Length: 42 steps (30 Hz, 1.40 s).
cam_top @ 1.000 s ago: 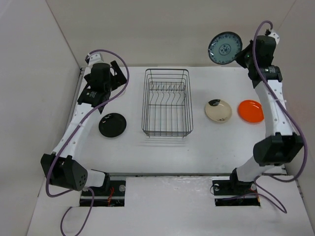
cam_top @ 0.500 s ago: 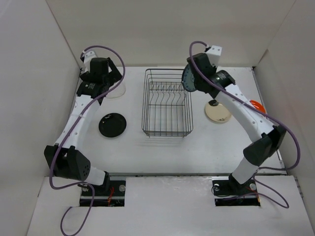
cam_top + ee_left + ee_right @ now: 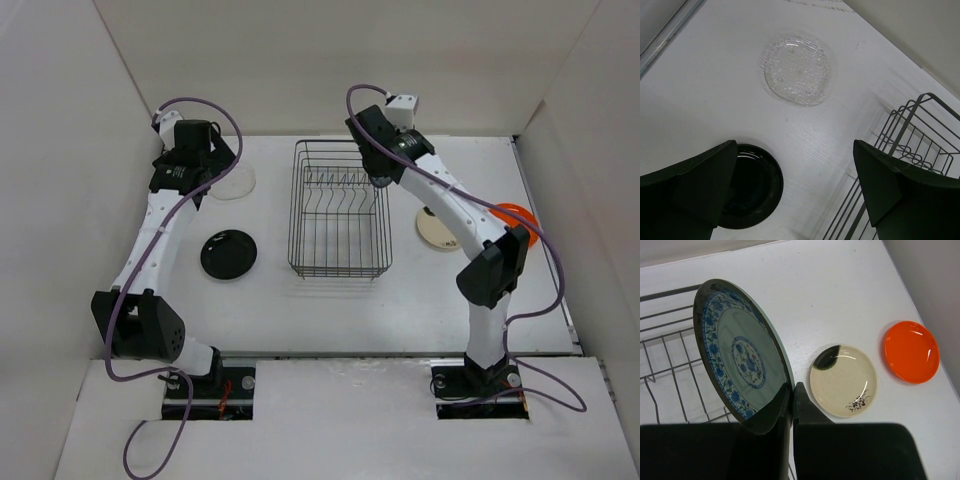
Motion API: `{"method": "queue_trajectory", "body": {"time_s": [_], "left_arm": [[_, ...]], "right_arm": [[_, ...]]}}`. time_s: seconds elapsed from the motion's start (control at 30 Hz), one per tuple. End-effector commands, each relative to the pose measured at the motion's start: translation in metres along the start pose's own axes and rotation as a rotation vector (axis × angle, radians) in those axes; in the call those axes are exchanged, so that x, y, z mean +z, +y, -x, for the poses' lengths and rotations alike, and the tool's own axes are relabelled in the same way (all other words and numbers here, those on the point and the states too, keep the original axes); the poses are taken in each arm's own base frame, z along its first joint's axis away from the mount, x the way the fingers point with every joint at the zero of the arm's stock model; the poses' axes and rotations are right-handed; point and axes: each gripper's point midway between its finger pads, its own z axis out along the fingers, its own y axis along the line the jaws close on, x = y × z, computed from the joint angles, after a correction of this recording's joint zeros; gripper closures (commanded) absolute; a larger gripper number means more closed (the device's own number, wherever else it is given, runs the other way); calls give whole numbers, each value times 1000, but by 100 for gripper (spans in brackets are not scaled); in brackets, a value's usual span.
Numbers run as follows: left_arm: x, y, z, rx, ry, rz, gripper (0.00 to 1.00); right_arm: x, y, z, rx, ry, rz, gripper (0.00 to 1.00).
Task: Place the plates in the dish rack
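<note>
The dark teal plate is above the rack's side bar and would fall short if I let go now. My right gripper needs to keep holding it and should lower it about 8 cm and move it about 3 cm outward first, until it reaches the rack's divider wires.
My right gripper (image 3: 791,386) is shut on the rim of the dark teal patterned plate (image 3: 740,355) and holds it on edge above the rear right part of the black wire dish rack (image 3: 340,208). In the top view the gripper (image 3: 378,172) hides most of that plate. The cream plate (image 3: 842,381) and the orange plate (image 3: 911,351) lie flat to the right of the rack. My left gripper (image 3: 794,145) is open and empty, above the table between the clear glass plate (image 3: 797,68) and the glossy black plate (image 3: 752,185).
The rack (image 3: 910,150) holds no plates; its divider prongs run across its rear half. Walls close in the table on the left, back and right. The right arm (image 3: 470,225) stretches over the cream plate (image 3: 432,235).
My right arm has swung left with the teal plate, from the back right corner to above the rack's rear right side. My left gripper has shifted slightly toward the back left.
</note>
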Motion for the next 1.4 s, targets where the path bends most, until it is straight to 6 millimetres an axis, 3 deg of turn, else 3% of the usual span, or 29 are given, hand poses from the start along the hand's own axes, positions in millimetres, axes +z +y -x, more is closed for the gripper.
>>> {"method": "queue_trajectory", "body": {"time_s": [0.0,0.27,0.43,0.87,1.3,1.37], "left_arm": [[-13,-9,22,-22,-52,-37,0],[-23,-10,27,-24,-71,-61,0],[-24,-13,25,-23,-59,-77,0],[-24,-16,26,-26,-61,-90,0],[-24,-16,26,-26,-61,-90,0],[-24,-16,26,-26,-61,-90,0]], "right_arm": [[-9,-3,19,32,-46,-23,100],[5,11,4,-11,-22,-38,100],[13,8,4,-4,-13,-48,100],[37,16,-23,-71,35,-79,100],[50,35,-53,-129,82,-67,100],[49,36,-50,-122,77,-64,100]]}}
